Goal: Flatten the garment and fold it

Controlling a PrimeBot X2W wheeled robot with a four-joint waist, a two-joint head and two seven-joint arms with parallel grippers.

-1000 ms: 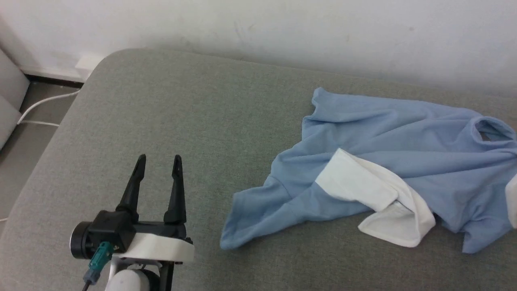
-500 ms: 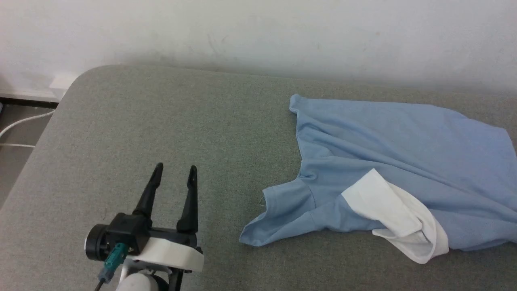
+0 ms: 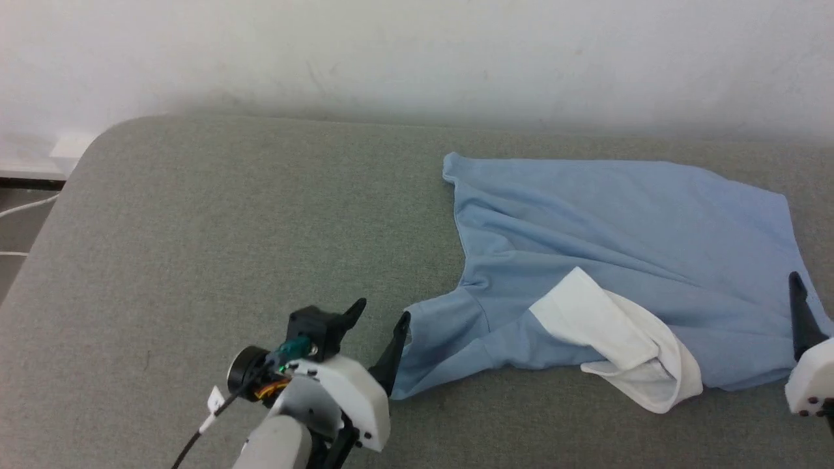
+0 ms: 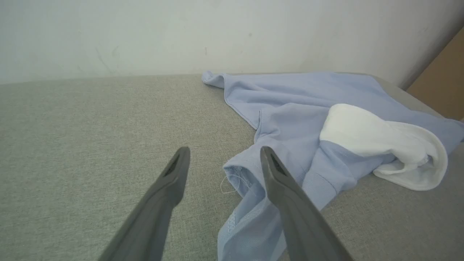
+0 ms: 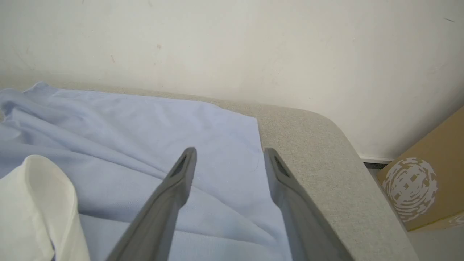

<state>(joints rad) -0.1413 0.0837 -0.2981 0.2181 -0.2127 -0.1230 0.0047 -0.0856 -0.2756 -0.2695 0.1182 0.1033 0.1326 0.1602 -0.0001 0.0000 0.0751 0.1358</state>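
The garment's hem stands up from the padded surface, while the shirt body (image 3: 625,211) lies flat. My left gripper should pinch the garment by its sleeve hem next.
The garment (image 3: 619,221), a light blue shirt, lies spread on the right half of the grey padded surface (image 3: 228,215). Its white collar (image 3: 612,332) is folded over near the front edge. My left gripper (image 3: 378,322) is open and low at the shirt's left sleeve (image 4: 241,177). The sleeve hem lies below the fingers, and the right finger hovers above the cloth. My right gripper (image 5: 230,152) stands open over the garment's right edge with nothing between the fingers. One of its fingers (image 3: 800,312) shows at the right border of the head view.
A white wall runs behind the surface. The surface has rounded corners at far left (image 3: 111,130) and far right (image 5: 326,123). A cardboard box (image 5: 424,185) stands on the floor beyond the right end. White cables (image 3: 19,208) lie on the floor at left.
The camera shifted. The garment's bunched right side now lies flat. My left gripper moved right and turned onto the sleeve. My right gripper has come into view, open.
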